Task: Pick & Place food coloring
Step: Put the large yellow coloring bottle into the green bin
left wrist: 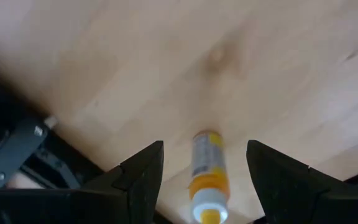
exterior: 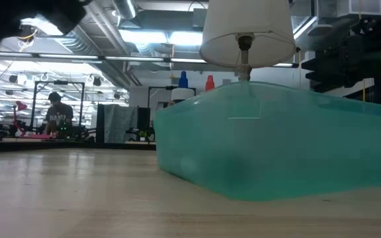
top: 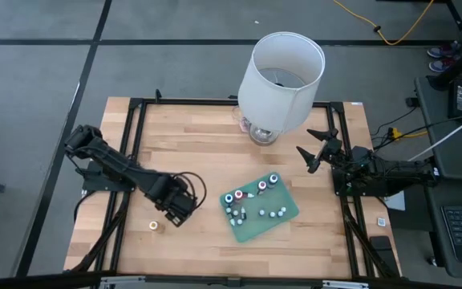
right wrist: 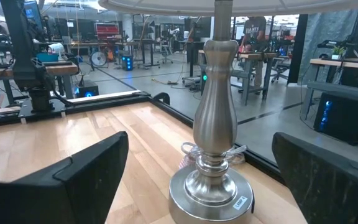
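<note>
The yellow food coloring bottle needs to go in the green tray (top: pixel 257 223), so next my left gripper will grab the bottle by its white collar (top: pixel 153 225).
A yellow food coloring bottle (left wrist: pixel 207 174) stands upright on the bare wood, near the table's front left (top: pixel 156 226). My left gripper (left wrist: pixel 205 146) points down above it, open; in the wrist view its fingers stand on either side of the bottle without touching it. In the high view the gripper (top: pixel 176 210) hangs just right of the bottle. Several more small bottles (top: pixel 251 201) stand in a green bin (top: pixel 283 210). My right gripper (top: pixel 315 151) waits open at the table's right side, facing the lamp's base (right wrist: pixel 215 180).
A lamp with a big white shade (top: pixel 281 71) stands at the far middle of the table. A black frame (top: pixel 135 120) runs along the table's edges. In the low view the green bin's side (exterior: pixel 276 145) fills the right, with blue and red bottle tops (exterior: pixel 183 79) showing over its rim.
</note>
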Motion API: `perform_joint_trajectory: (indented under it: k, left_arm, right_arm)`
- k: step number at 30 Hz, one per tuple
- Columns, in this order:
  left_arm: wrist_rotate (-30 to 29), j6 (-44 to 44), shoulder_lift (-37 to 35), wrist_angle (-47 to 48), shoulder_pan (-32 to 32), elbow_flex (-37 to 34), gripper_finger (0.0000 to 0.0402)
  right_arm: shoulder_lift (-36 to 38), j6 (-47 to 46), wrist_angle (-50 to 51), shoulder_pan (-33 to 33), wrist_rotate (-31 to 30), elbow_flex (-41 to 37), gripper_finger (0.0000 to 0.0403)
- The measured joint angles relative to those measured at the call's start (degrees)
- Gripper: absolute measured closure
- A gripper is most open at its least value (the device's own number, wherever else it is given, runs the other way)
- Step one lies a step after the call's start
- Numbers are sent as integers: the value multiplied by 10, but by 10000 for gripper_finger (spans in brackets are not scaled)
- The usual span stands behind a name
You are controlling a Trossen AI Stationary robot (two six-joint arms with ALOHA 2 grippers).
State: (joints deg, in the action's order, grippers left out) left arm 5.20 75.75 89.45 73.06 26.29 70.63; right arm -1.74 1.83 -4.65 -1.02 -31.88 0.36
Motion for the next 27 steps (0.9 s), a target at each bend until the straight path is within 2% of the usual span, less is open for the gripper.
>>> perform_joint_trajectory:
  k: [12, 27]
  left_arm:
    - [44, 68, 0, -72, 69, -47, 178]
    - [71, 114, 0, -91, 110, -75, 178]
  right_arm:
    - [0, 0, 0, 0, 0, 0, 6]
    - [0, 0, 0, 0, 0, 0, 6]
